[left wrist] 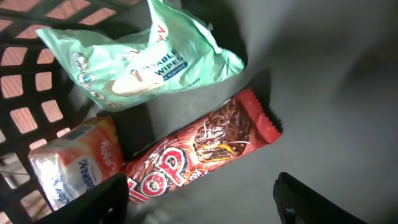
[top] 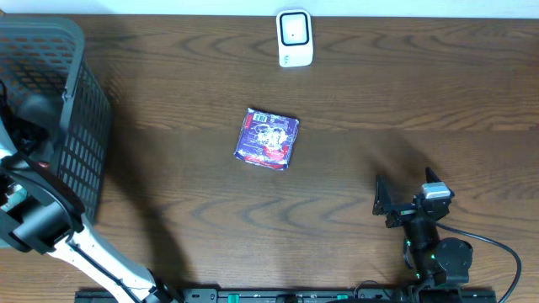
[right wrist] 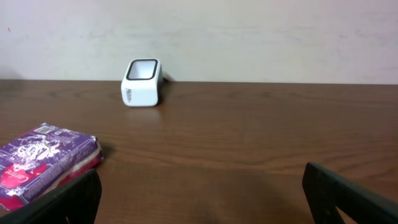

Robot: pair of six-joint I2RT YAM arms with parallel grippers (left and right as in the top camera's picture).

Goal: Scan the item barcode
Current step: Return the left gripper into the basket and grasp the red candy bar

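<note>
My left gripper should pinch the red Top chocolate bar (left wrist: 199, 149) across its chocolate-pictured end, clear of the orange-and-white pack, to lift it out for scanning.
A purple snack packet (top: 268, 139) lies flat mid-table, also at the left edge of the right wrist view (right wrist: 43, 162). The white barcode scanner (top: 295, 38) stands at the far edge, and it shows too in the right wrist view (right wrist: 142, 83). My right gripper (top: 384, 202) rests open and empty to the packet's right, its fingers (right wrist: 68, 202) wide apart. My left gripper (left wrist: 202, 211) hangs open inside the basket (top: 59, 109), just above a red Top chocolate bar (left wrist: 199, 149), holding nothing.
In the basket also lie a green wipes pack (left wrist: 143, 56) and an orange-and-white pack (left wrist: 74, 165). The dark mesh basket wall (left wrist: 25, 81) stands close on the left. A pale wall (right wrist: 249, 37) rises behind the table's far edge.
</note>
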